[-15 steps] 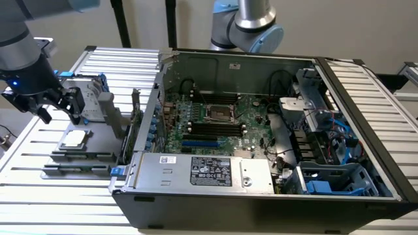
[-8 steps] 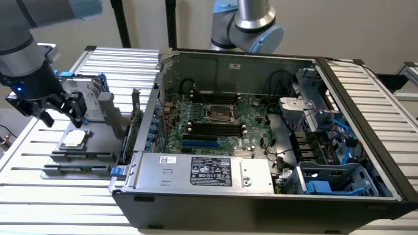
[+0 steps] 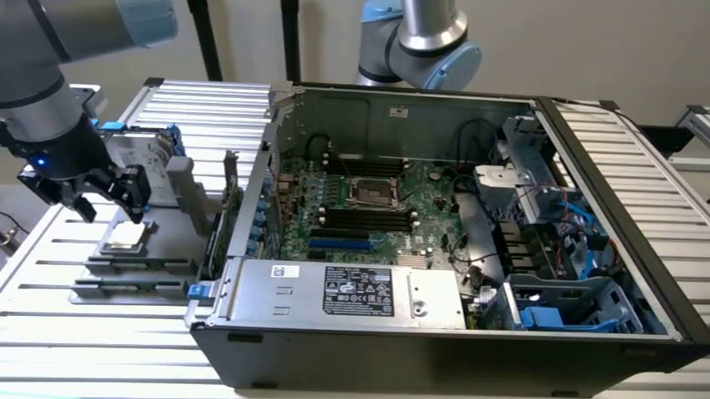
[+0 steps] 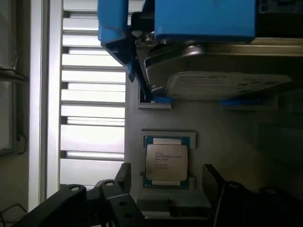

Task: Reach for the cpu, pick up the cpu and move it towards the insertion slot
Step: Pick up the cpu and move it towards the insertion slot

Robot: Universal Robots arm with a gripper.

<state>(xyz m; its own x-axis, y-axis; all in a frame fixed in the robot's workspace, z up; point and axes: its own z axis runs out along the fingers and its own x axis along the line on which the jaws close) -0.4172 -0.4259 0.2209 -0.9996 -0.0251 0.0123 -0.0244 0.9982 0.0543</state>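
The CPU sits in the grey holder, still below my gripper's open fingers. It isn't time to close yet: my gripper should go lower first, then close on the CPU (image 3: 125, 237).
The cpu (image 3: 125, 237) (image 4: 166, 161), a small square chip with a silvery top, lies flat in a recess of a grey holder block (image 3: 133, 249) on the slatted table, at the exterior view's left. My gripper (image 3: 108, 213) (image 4: 165, 189) hangs just above it, open, one finger on each side of the chip and not touching it. The insertion slot (image 3: 371, 193), a square socket with a shiny metal frame and dark centre, sits on the motherboard inside the open computer case, well off to the exterior view's right of the gripper.
A silver hard drive in a blue frame (image 3: 150, 154) (image 4: 208, 47) stands upright just behind the cpu. The open black case (image 3: 444, 332) holds a power supply, cables and memory slots. A second robot arm (image 3: 427, 41) stands behind the case.
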